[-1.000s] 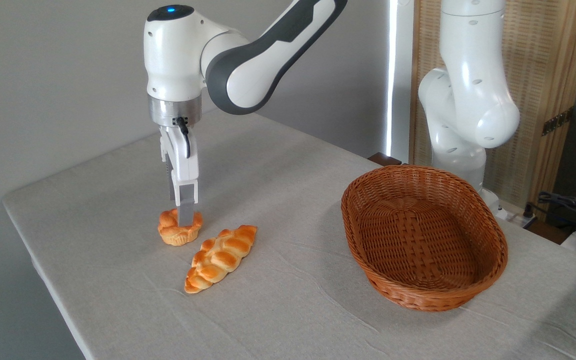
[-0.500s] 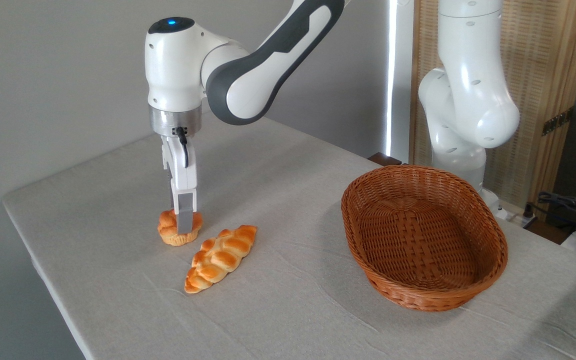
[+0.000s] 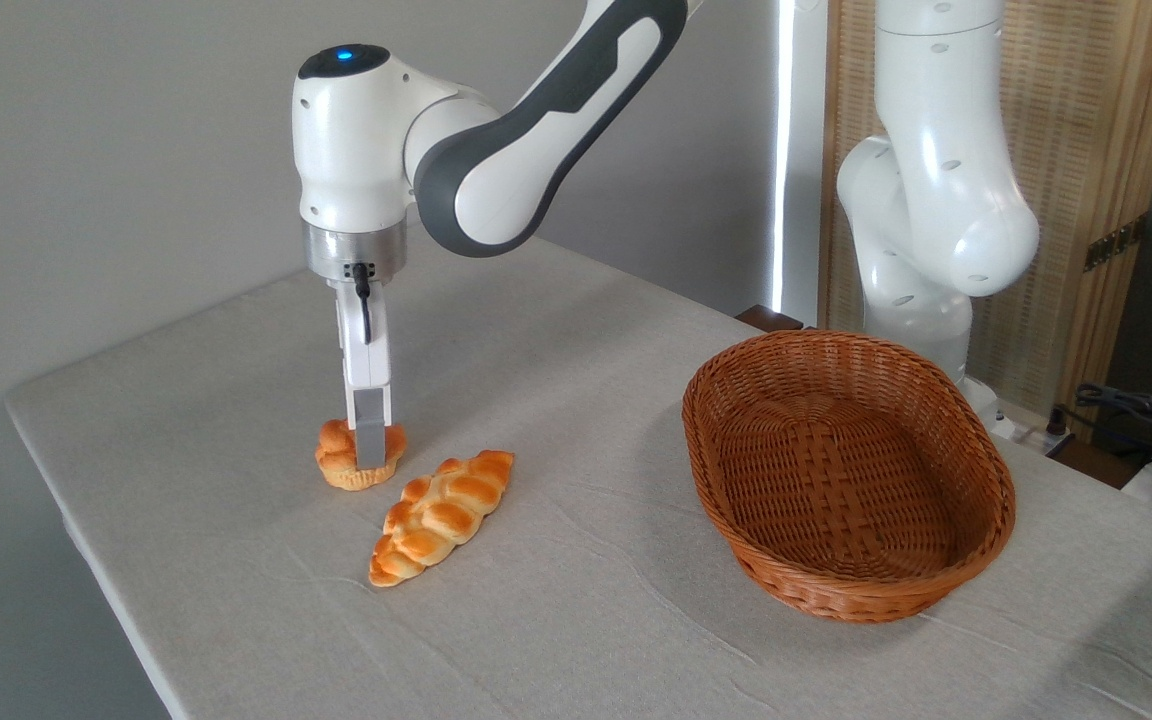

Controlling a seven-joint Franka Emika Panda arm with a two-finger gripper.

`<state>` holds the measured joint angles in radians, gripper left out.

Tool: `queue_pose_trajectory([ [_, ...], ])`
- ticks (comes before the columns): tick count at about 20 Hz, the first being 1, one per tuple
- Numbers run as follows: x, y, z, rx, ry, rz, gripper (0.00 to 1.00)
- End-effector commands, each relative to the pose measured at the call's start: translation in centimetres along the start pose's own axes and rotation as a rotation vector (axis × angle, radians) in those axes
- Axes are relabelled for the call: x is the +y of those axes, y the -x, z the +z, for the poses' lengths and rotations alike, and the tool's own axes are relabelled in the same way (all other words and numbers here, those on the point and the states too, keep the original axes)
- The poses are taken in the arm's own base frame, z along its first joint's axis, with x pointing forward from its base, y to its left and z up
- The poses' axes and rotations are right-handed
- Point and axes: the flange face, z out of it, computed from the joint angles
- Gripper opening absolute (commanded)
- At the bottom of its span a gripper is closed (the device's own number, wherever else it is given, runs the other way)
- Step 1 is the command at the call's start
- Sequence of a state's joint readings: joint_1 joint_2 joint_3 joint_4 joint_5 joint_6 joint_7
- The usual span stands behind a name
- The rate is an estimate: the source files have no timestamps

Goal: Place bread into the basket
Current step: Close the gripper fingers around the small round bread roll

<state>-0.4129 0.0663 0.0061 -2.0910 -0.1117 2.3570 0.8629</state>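
Note:
My gripper grabs the bread (image 3: 341,462) by its puffy sides next. Then the bread goes into the basket.
The bread (image 3: 341,462), a small round golden bun, sits on the table (image 3: 576,620) at the left. My gripper (image 3: 368,455) points straight down over it, closed on the bun. The near grey finger (image 3: 370,445) covers the bun's front and the far finger is hidden behind it. The bun rests on the cloth and is not lifted. The basket (image 3: 976,545), a large oval reddish-brown wicker one, stands empty to the right, well apart from the gripper.
A longer braided loaf (image 3: 444,515) lies just right of and in front of the bun, close to the gripper. The arm's white base (image 3: 926,230) rises behind the basket. The table's left edge runs near the bun.
The arm has come down, so the fingers now reach lower around the bun. The wrist has turned slightly, showing the hand narrower. Bun, loaf and basket have not moved.

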Motion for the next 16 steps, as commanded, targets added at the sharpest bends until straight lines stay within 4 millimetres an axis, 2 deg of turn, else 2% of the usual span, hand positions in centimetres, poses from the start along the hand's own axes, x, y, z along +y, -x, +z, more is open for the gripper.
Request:
queue_pose_trajectory([
  [1,0.4,0.3,0.4,0.015,0.005,0.012,0.26],
  [7,0.4,0.2,0.2,0.022,0.005,0.002,0.26],
  [9,0.3,0.2,0.1,0.032,0.011,-0.007,0.21],
  [11,0.3,0.2,0.0,0.035,0.012,-0.011,0.22],
  [14,0.2,0.0,-1.2,0.063,0.009,-0.032,0.23],
  [16,0.1,0.0,-3.1,0.094,0.006,-0.055,0.23],
])
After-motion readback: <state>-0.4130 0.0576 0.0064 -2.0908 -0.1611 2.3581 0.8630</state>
